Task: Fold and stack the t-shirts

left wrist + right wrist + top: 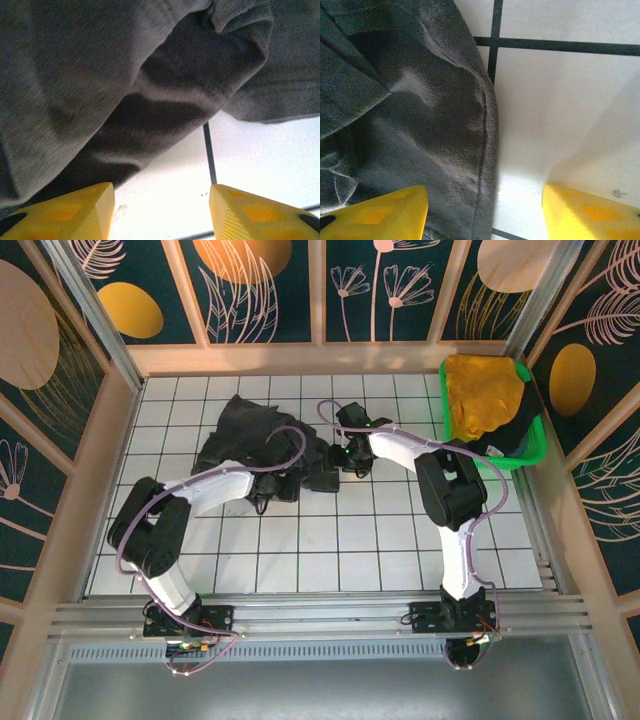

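Note:
I need to spread the charcoal-black t-shirt's edge (pixel 299 481) (pixel 152 159) out with the rest of the t-shirt for folding, so my left gripper should grab that edge next, apart from the right gripper's hemmed edge.
A charcoal-black t-shirt (pixel 250 435) lies crumpled on the white tiled table (pixel 380 540), left of centre. My left gripper (pixel 282 491) is at its right edge. In the left wrist view that gripper (pixel 162 210) is open over bare tile, with the cloth (pixel 125 85) just ahead of its yellow fingertips (pixel 75 212). My right gripper (pixel 345 453) reaches in from the right. It (pixel 485 212) is open too, and the shirt's hemmed edge (pixel 445 130) lies loose between its fingers. A mustard-yellow t-shirt (pixel 483 395) sits in the green basket, with more black cloth (pixel 510 435) under it.
The bright green basket (pixel 537 445) stands at the table's back right corner. Wooden walls (pixel 95 480) enclose the table on three sides. Both arms meet near the centre, cables looping over them. White tiles stretch toward the near edge.

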Available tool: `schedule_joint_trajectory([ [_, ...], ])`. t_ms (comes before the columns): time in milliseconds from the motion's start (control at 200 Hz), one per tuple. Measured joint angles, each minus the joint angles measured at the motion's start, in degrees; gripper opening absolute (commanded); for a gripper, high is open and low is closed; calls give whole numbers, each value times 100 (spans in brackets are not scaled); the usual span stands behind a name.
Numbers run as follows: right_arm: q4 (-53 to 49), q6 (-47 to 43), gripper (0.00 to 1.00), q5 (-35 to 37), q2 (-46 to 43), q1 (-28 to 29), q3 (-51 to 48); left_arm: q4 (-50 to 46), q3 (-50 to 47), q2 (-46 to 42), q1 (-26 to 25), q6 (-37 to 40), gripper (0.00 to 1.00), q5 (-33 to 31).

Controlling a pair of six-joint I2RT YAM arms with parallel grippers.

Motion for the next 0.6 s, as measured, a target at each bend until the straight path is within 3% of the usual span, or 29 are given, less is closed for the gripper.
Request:
schedule_joint_trajectory([
  [175, -22, 234, 62, -125, 66, -17, 59, 103, 658, 586, -278, 306, 54, -481],
  [305, -17, 356, 61, -179, 72, -24, 59, 188, 925, 920, -323, 461, 48, -918],
  [460, -31, 474, 60, -275, 129, -44, 116, 197, 938, 1158, -317, 634, 34, -1272],
  [601, -166, 566, 57, -374, 273, -61, 337, 330, 800, 1126, -317, 719, 13, -1353],
])
